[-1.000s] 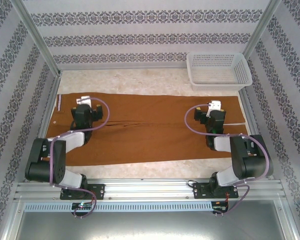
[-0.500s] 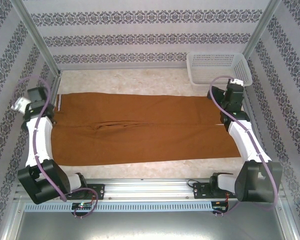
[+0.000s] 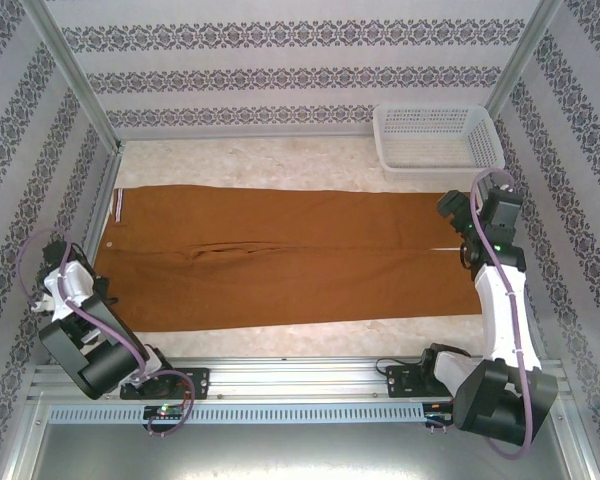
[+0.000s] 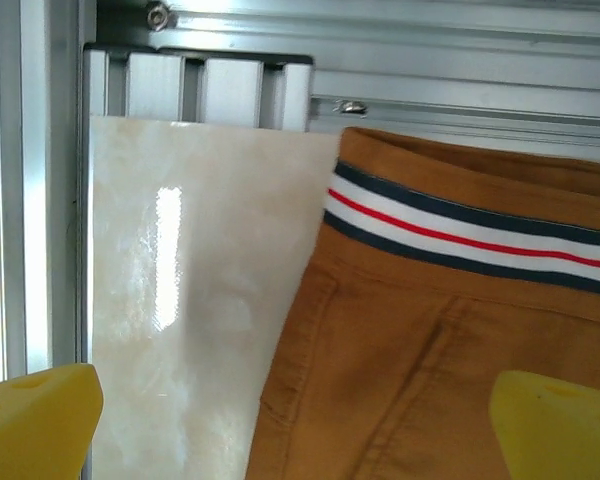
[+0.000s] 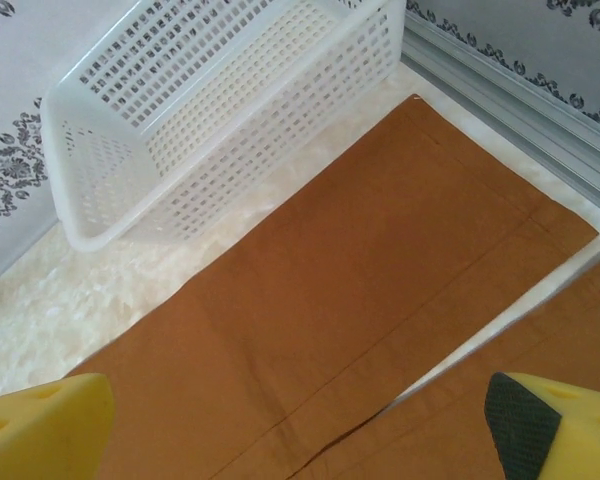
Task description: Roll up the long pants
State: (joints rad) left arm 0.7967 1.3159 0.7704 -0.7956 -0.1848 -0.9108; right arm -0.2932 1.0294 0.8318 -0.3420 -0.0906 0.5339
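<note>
The left gripper should next grab the near outer edge of the long pants beside the striped waistband, to fold one leg over the other.
The long pants (image 3: 290, 255) lie spread flat across the table, rust-brown, waistband at the left and leg ends at the right. My left gripper (image 3: 60, 285) hangs by the near left corner, just off the cloth. In the left wrist view it (image 4: 300, 440) is open above the striped waistband (image 4: 460, 235) corner, holding nothing. My right gripper (image 3: 475, 220) hovers over the leg hems at the right end. Its yellow fingertips (image 5: 40, 425) stand wide apart above the hems (image 5: 400, 250), and the gripper (image 5: 300, 430) is open and empty.
A white mesh basket (image 3: 438, 140) stands at the back right, close to the far hem (image 5: 230, 110). Aluminium frame rails (image 4: 380, 40) run along the table's left side and near edge. Bare pale tabletop (image 3: 260, 160) lies behind the pants.
Both arms swung out from over the pants to the sides. The left then drew back to the near left corner, and the right rose to the hem end. The pants stayed put.
</note>
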